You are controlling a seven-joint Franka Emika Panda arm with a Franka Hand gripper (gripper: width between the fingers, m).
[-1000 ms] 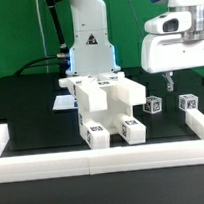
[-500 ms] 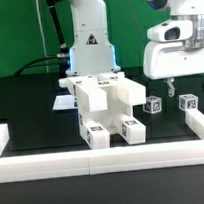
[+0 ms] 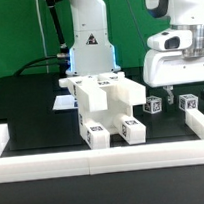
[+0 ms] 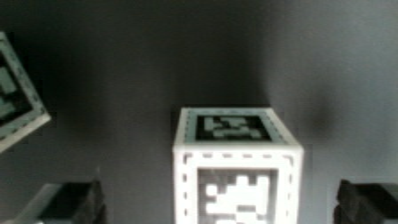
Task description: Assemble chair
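Note:
My open fingers are on both sides of the further small white tagged part and would hold it, so my gripper should close now.
The partly joined chair (image 3: 109, 107), a chunky white block with square tags, stands mid-table. Two small white tagged parts stand to the exterior view's right: one (image 3: 151, 106) beside the chair and one (image 3: 187, 102) further right. My gripper (image 3: 186, 89) hangs just above the further part, and part of the hand is cut off by the frame edge. In the wrist view that part (image 4: 237, 160) stands upright between my open gripper (image 4: 219, 205). The dark fingertips (image 4: 68, 201) are apart from it on either side. Another tagged piece (image 4: 15, 85) shows at the edge.
A long white border rail (image 3: 105, 160) runs along the front, with raised ends at both sides. The marker board (image 3: 62, 102) lies flat behind the chair. The arm's base (image 3: 89, 41) stands at the back of the black table.
My gripper has come almost straight down towards the small part at the exterior view's right. The chair and small parts have not moved.

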